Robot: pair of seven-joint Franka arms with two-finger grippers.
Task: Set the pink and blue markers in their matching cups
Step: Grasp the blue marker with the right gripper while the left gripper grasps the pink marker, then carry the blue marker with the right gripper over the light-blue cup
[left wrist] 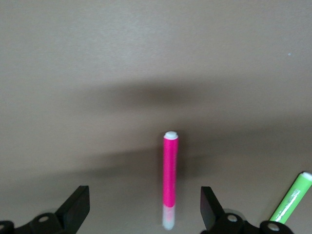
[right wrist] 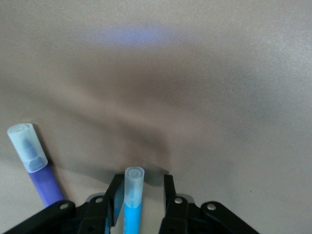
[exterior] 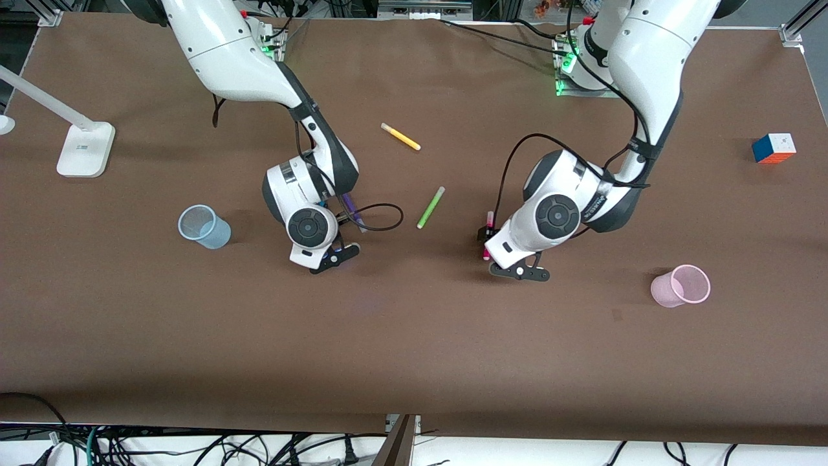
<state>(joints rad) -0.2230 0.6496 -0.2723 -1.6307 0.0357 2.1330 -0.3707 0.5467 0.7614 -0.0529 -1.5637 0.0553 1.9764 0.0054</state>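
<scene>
I will next grab the pink marker with my left gripper by its body near its translucent end (left wrist: 169, 196), to put the pink marker in the pink cup.
The pink marker (left wrist: 170, 178) lies on the table between the wide-open fingers of my left gripper (left wrist: 144, 210), touching neither. In the front view only part of it (exterior: 490, 221) shows beside the left gripper (exterior: 486, 244), mid-table. My right gripper (right wrist: 141, 197) is down around the blue marker (right wrist: 132, 195). One finger touches the marker and a gap of table shows between it and the other finger. In the front view the right gripper (exterior: 336, 249) hides most of that marker. The pale blue cup (exterior: 204, 226) stands toward the right arm's end of the table. The pale pink cup (exterior: 680, 285) stands toward the left arm's end.
A purple pen (right wrist: 34, 163) lies beside the right gripper, also in the front view (exterior: 352, 210). A lime-green pen (exterior: 431, 207) lies between the two grippers and shows in the left wrist view (left wrist: 292, 202). A yellow pen (exterior: 400, 136), a colour cube (exterior: 773, 147) and a white lamp base (exterior: 84, 149) lie farther out.
</scene>
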